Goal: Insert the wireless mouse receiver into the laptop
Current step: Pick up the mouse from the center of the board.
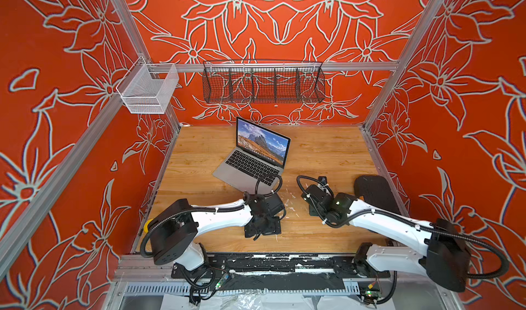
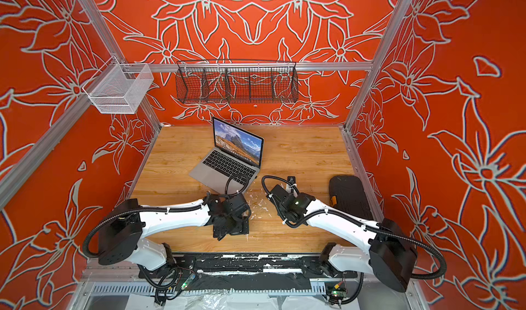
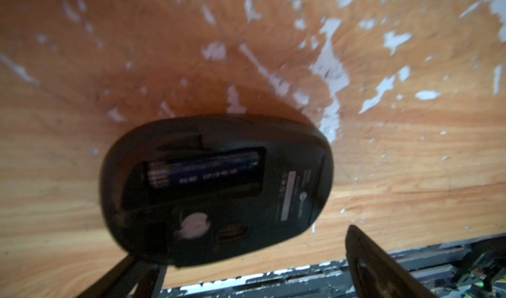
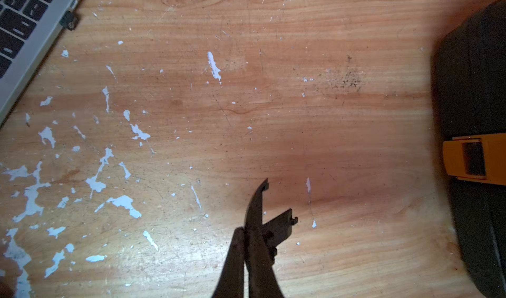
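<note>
My left gripper grabs the belly-up mouse by its side edges next, so its battery bay stays free. Then my right gripper fits the cover.
The open silver-grey laptop [image 1: 250, 163] [image 2: 227, 163] stands angled at the middle back of the table. In the right wrist view the tiny dark wireless mouse receiver [image 4: 69, 20] sticks out of the laptop's side edge [image 4: 35, 53]. My right gripper [image 4: 247, 233] [image 1: 322, 179] is shut on a thin curved black mouse cover piece [image 4: 257, 200], and it hovers over bare wood to the right of the laptop. My left gripper [image 3: 242, 244] [image 1: 263, 231] is open. The black mouse [image 3: 216, 187] lies belly-up between its fingers, battery bay exposed, with a gap to one finger [image 3: 369, 269].
A black case [image 1: 373, 191] [image 4: 471, 91] with an orange latch [image 4: 476, 157] lies at the table's right edge. A black wire basket [image 1: 263, 82] and a white mesh basket [image 1: 148, 92] hang on the frame above. The wood shows white scuffs [image 4: 32, 190].
</note>
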You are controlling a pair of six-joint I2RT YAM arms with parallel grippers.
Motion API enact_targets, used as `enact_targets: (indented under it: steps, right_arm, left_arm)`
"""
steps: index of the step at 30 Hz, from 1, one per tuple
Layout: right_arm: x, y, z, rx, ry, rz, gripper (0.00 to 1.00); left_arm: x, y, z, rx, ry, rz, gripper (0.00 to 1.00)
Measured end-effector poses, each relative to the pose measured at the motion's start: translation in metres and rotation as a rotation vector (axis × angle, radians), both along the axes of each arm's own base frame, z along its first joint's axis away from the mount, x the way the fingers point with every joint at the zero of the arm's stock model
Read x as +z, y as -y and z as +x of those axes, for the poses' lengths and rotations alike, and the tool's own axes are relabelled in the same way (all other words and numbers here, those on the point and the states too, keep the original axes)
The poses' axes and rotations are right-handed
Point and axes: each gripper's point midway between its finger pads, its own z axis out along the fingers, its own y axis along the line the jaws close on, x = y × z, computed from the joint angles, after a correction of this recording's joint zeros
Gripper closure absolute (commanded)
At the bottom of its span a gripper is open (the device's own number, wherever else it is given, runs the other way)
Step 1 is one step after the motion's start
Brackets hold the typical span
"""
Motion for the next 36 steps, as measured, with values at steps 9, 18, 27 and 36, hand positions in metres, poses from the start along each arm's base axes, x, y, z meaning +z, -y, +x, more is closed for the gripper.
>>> enact_targets:
  steps: [9, 18, 27, 36]
  right_arm:
    - [-0.004, 0.008, -0.003, -0.013, 0.002, 0.003, 1.00]
    - [-0.010, 0.013, -0.006, -0.024, -0.006, 0.011, 1.00]
    - [-0.005, 0.013, -0.003, -0.035, 0.009, 0.055, 1.00]
    - [0.014, -0.003, -0.011, 0.120, 0.002, 0.243, 1.00]
  left_arm:
    - [-0.012, 0.003, 0.037, -0.061, 0.049, 0.094, 0.03]
    - [-0.017, -0.003, 0.039, -0.165, 0.051, 0.188, 0.04]
    - [-0.017, 0.000, 0.032, -0.276, 0.065, 0.199, 0.29]
    - [-0.018, 0.009, 0.022, -0.508, 0.140, 0.150, 0.50]
